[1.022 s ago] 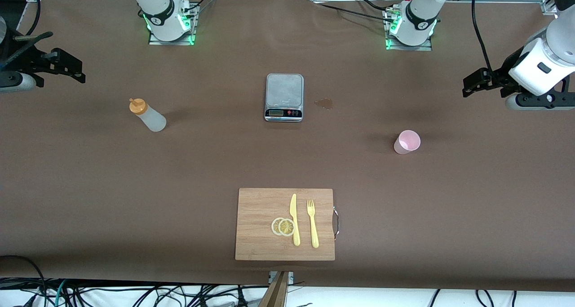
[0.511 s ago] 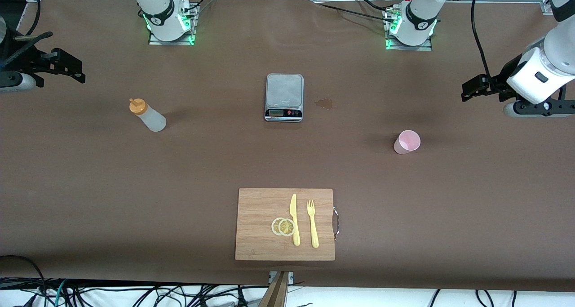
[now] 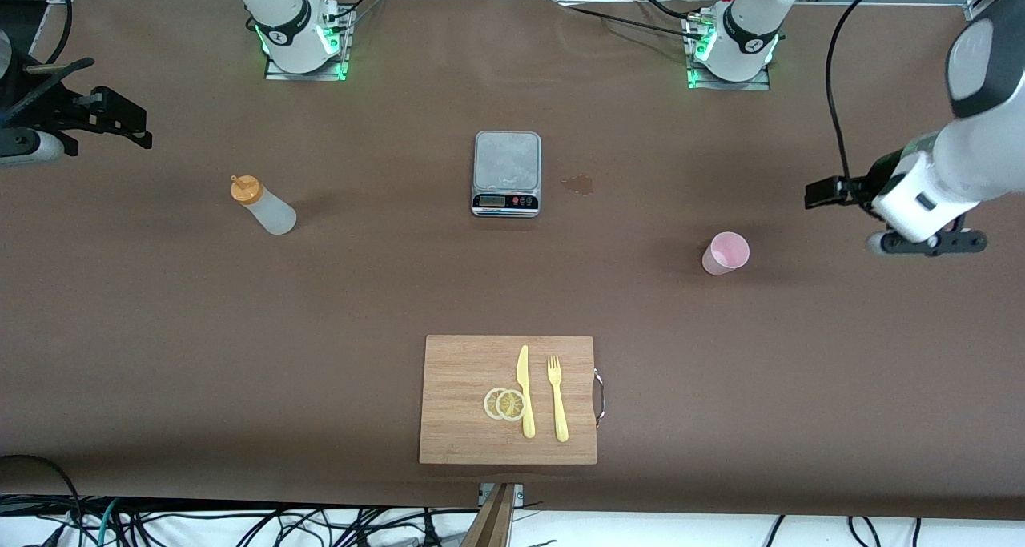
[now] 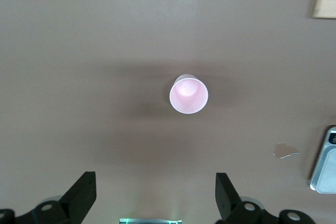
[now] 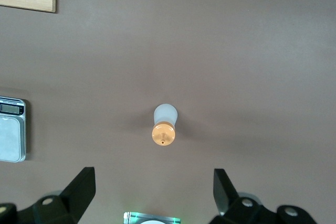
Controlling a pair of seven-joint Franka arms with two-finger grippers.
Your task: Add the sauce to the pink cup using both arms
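Next, my left gripper takes hold of the pink cup by its rim (image 3: 718, 238), which leaves the pink cup's opening (image 3: 731, 250) free for the sauce.
The sauce bottle (image 3: 263, 204), whitish with an orange cap, stands upright toward the right arm's end of the table. In the right wrist view the bottle (image 5: 164, 124) is seen from above, well apart from my open right gripper (image 5: 152, 192). That right gripper (image 3: 120, 118) hovers over the table's edge at the right arm's end. The pink cup (image 3: 726, 253) stands upright and looks empty toward the left arm's end. My left gripper (image 3: 825, 191) hangs open in the air over the table beside the cup, apart from it. In the left wrist view the cup (image 4: 188, 94) lies ahead of the open left gripper (image 4: 155, 195).
A kitchen scale (image 3: 507, 172) sits mid-table near the bases, with a small wet stain (image 3: 577, 183) beside it. A wooden cutting board (image 3: 464, 371) nearer the front camera carries a yellow knife (image 3: 524, 391), a fork (image 3: 557, 399) and lemon slices (image 3: 504, 404).
The left arm has swung down and inward, bringing its gripper closer to the pink cup. The right arm, bottle and cup have not moved.
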